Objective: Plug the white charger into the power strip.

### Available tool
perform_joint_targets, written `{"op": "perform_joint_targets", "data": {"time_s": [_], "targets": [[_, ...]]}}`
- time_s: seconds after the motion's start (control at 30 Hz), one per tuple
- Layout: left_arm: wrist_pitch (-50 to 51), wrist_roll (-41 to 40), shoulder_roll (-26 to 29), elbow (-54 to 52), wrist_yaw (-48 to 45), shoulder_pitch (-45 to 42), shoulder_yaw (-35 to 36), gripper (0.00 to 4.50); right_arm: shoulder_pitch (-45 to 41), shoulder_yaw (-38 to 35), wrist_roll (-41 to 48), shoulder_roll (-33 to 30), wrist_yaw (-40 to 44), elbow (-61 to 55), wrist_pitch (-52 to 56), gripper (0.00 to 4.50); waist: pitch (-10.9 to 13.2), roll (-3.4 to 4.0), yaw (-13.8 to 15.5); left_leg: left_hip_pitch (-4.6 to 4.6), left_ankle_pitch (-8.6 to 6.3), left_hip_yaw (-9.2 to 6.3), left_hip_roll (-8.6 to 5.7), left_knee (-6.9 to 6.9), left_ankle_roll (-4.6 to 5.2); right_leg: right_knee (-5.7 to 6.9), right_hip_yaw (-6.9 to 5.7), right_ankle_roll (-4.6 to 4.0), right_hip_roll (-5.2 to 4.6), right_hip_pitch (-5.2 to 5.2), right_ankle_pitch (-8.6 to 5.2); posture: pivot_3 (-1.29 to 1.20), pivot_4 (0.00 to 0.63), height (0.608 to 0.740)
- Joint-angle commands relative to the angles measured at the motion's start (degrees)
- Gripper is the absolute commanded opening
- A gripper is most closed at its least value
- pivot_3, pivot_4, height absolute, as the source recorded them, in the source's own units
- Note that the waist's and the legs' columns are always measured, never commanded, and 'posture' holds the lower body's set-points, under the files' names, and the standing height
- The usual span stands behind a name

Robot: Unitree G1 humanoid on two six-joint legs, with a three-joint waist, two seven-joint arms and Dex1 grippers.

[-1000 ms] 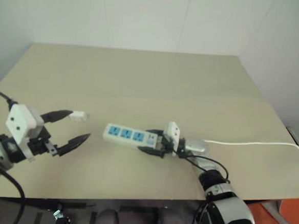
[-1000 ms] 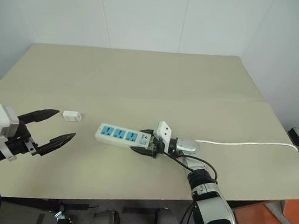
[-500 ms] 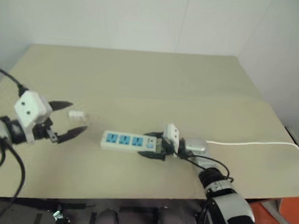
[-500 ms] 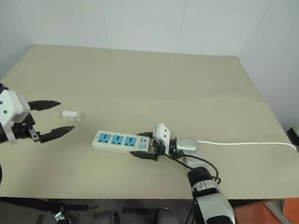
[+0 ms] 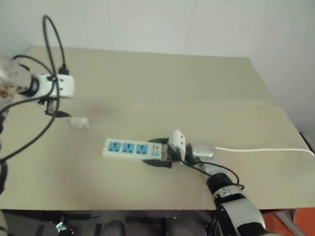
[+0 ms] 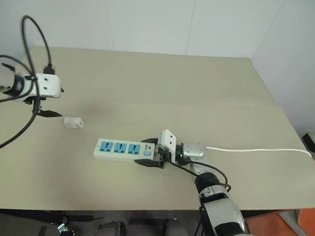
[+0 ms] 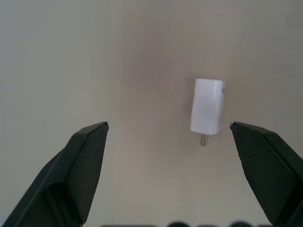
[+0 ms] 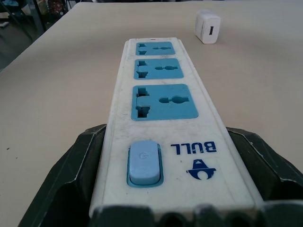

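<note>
The white charger [image 5: 80,123] has metal prongs sticking out of one end, so my left gripper will next grab it by its long flat sides facing each other.
The white charger [image 5: 80,123] lies flat on the tan table [image 5: 160,86], left of the power strip [image 5: 128,148], with its prongs showing in the left wrist view. My left gripper [image 7: 168,124] hangs open above the charger [image 7: 207,106], pointing down, with the charger nearer one fingertip and nothing touching it. The power strip [image 8: 163,109] is a white bar with three blue sockets and a blue switch. My right gripper [image 6: 149,152] is shut on the strip's switch end, and its black fingers [image 8: 80,165] press both long sides.
The strip's thin white cord [image 5: 263,151] runs right along the table to its right edge. A black cable [image 5: 52,40] loops above my left wrist. White walls stand behind the table and to its right.
My left arm has swung toward the back from the table's near left edge to above the charger, turning its open gripper downward. The right gripper stays on the strip.
</note>
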Motion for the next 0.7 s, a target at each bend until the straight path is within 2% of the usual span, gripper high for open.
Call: {"op": "perform_joint_targets", "data": {"time_s": [0.03,0.27,0.5,0.7], "targets": [[-4.77,5.39,-3.13,9.83,-0.88,-6.71,-3.35,4.50,0.84,1.56,-1.93,0.83,-0.46,0.25,0.55,3.43,0.00,-0.01,-0.06,-0.01,0.00,0.02,0.00,0.00,0.00,0.07,0.05,0.00,0.01,-0.06,-0.01,0.00,0.150,0.740],[-7.06,10.91,-10.07,20.62,-4.00,-12.69,-7.31,4.50,0.61,1.26,-2.02,0.72,-1.34,-0.35,1.59,3.43,-0.02,-0.04,-0.15,-0.31,0.00,0.14,-0.01,0.07,0.00,0.49,0.38,-0.02,0.12,-0.67,0.00,0.00,0.150,0.740],[-6.92,15.44,-13.83,23.93,-0.43,-12.95,-9.65,4.50,1.28,0.74,-1.83,0.76,-2.76,-1.81,2.54,3.43,-0.02,-0.04,-0.17,-0.31,0.00,0.13,0.00,0.08,0.00,0.55,0.51,0.00,0.22,-0.74,0.00,0.00,0.150,0.740],[-5.16,19.02,-15.48,25.22,6.46,-10.65,-11.11,4.50,2.58,0.66,-1.59,0.49,-3.56,-3.97,3.78,3.43,-0.01,-0.05,-0.08,-0.31,0.00,0.13,0.01,0.08,0.01,0.56,0.56,0.00,0.25,-0.74,0.00,0.00,0.150,0.740]]}}
